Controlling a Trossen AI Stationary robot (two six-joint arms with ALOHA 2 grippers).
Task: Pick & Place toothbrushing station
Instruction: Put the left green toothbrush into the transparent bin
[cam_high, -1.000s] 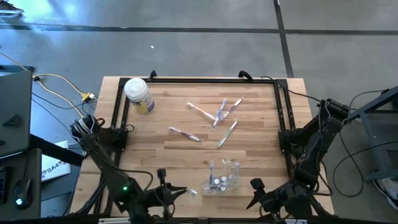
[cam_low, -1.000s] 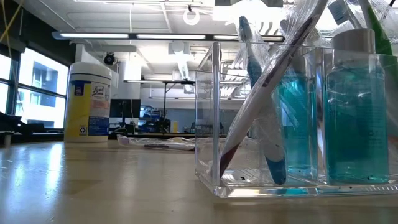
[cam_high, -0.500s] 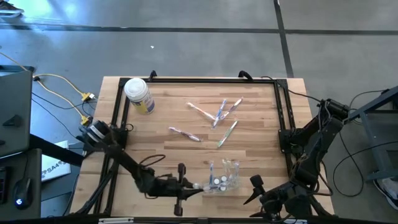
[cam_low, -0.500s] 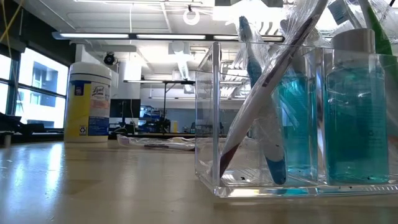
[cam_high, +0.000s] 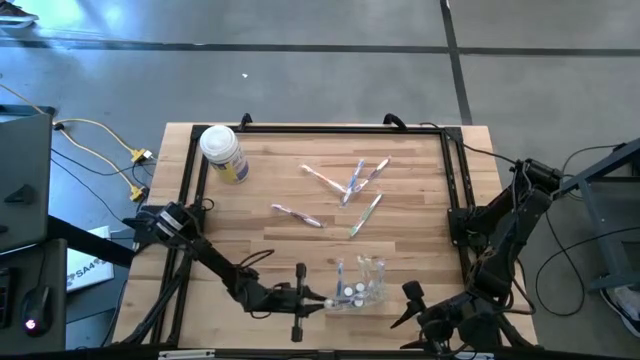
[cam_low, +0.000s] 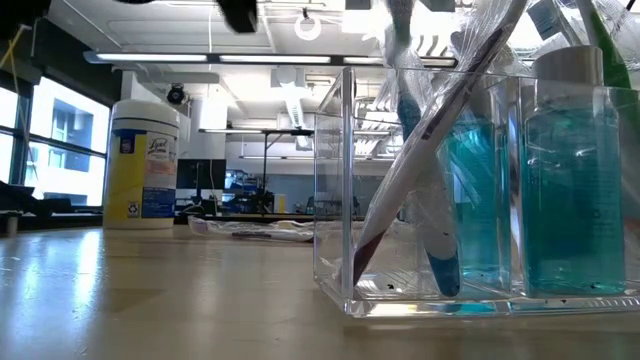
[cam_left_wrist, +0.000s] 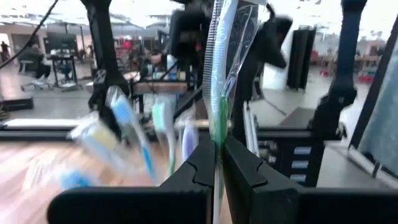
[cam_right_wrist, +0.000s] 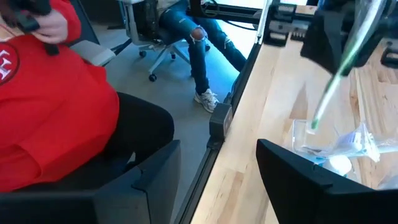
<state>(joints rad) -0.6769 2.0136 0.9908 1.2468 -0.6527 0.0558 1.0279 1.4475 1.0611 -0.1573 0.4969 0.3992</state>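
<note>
My left gripper holds the green toothbrush level with the holder's toothbrush heads, so it needs to lower the toothbrush before letting go.
The clear holder (cam_high: 360, 285) stands near the table's front edge with several toothbrushes and small blue-filled bottles in it. It fills the right half of the low view (cam_low: 430, 200). Several wrapped toothbrushes (cam_high: 352, 183) lie loose on the table's middle. My left gripper (cam_high: 320, 299) is just left of the holder, shut on a green wrapped toothbrush (cam_left_wrist: 219, 74). My right gripper (cam_high: 402, 308) waits open and empty at the front edge, right of the holder. My left gripper pinches the green toothbrush's wrapped shaft (cam_left_wrist: 216, 134) between its two fingers, which lie across it. In the right wrist view the toothbrush (cam_right_wrist: 339, 78) slants down from the gripper, lifted clear of the table. Its lower end (cam_right_wrist: 315, 123) is just above the holder.
A white-lidded jar with a yellow label (cam_high: 222, 150) stands at the table's far left. A black frame (cam_high: 320, 127) runs along the table's edges. A person in red (cam_right_wrist: 56, 93) sits beyond the table's side.
My left gripper has gone from the table's near left toward the right edge, up to the holder, carrying the green toothbrush clear of the table. It now shows at the top of the low view.
</note>
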